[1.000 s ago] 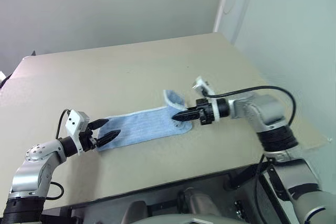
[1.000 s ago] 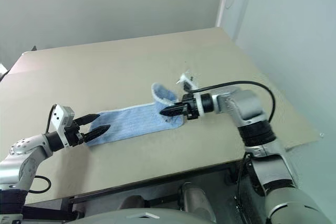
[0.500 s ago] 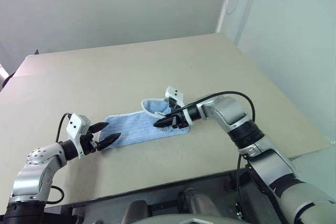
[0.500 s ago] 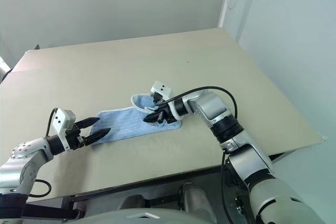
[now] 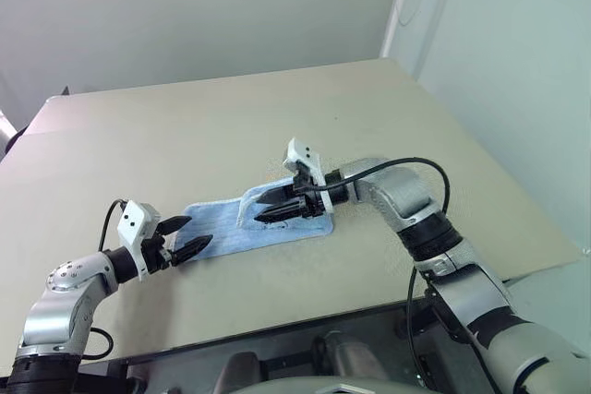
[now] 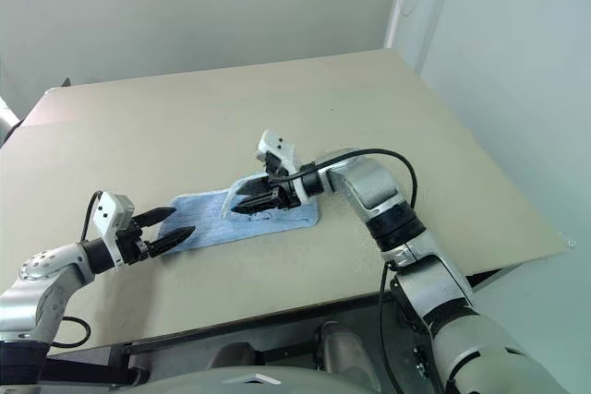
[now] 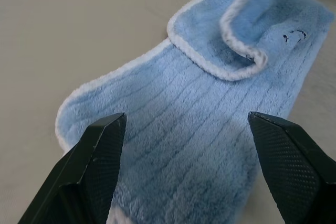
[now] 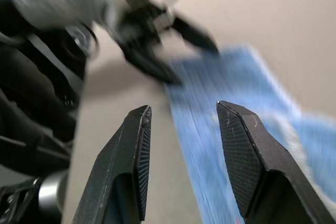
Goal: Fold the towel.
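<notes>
My right gripper grabs the towel by the white-edged rim of its flap (image 5: pixel 248 225) next. The flap's rim curls up, while the long piece of towel underneath lies flat.
The light-blue towel (image 5: pixel 220 224) with white edging lies flat on the table in a long strip. Its right end is folded back over the middle, and the flap's rim (image 7: pixel 231 30) curls up beside a small dark mark (image 7: pixel 294 35). My right gripper (image 5: pixel 265 208) hovers just over that flap, pointing left, open with nothing between its fingers (image 8: pixel 131 156). My left gripper (image 5: pixel 190 234) sits at the towel's left end, open, its fingers (image 7: pixel 100 150) straddling the strip without holding it.
The beige table (image 5: pixel 231 126) stretches wide behind the towel. Its front edge runs close below my arms, and its right edge (image 5: pixel 517 182) drops off near a pale wall.
My right gripper carried the towel's right end leftward over the strip, then opened and let it go. The left gripper stayed where it was.
</notes>
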You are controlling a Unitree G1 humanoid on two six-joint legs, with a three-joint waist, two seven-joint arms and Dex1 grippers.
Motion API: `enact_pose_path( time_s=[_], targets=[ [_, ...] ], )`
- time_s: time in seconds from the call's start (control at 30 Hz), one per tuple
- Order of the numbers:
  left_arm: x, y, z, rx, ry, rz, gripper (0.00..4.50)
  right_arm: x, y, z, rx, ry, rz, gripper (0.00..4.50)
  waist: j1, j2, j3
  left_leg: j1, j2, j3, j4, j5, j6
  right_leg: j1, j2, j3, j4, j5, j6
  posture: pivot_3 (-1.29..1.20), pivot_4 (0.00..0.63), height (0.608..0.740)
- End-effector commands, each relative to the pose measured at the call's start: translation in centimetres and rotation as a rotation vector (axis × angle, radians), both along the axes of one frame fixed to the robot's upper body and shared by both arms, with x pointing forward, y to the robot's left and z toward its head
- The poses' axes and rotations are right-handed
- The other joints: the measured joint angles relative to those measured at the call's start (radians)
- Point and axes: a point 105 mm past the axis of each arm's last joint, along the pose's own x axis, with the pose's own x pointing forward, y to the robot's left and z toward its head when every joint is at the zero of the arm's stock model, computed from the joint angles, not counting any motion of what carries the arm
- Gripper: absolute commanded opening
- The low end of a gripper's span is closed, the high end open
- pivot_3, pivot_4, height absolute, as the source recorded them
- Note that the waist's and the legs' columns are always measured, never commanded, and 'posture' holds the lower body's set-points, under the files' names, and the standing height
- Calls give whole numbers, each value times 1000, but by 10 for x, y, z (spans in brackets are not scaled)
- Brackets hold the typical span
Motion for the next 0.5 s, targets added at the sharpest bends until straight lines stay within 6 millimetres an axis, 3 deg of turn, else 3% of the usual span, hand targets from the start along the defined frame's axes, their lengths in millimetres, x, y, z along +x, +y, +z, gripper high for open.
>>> enact_pose_path(
  time_s=[0.03,0.2,0.37,0.5],
  targets=[
    [3,0,11,8,-47,-5,3905,10,-14,10,9,-37,-53,2087,0,0,0,0,0,0,0,0,0,0,0,0,0,0,0,0,0,740],
    [4,2,11,14,-47,1,3905,13,-29,-14,-105,40,-77,2087,-2,0,0,0,0,0,0,0,0,0,1,1,0,0,-1,0,0,740],
    [3,2,8,13,-27,-1,3905,27,-21,-30,-134,17,-153,2087,-3,0,0,1,1,0,0,0,0,0,3,2,1,0,-1,0,0,740],
    [-3,3,8,3,-4,-18,3905,30,-9,-31,-98,-74,-171,2087,-2,0,0,1,1,0,0,0,0,0,3,2,2,0,-1,0,0,740]
  ],
)
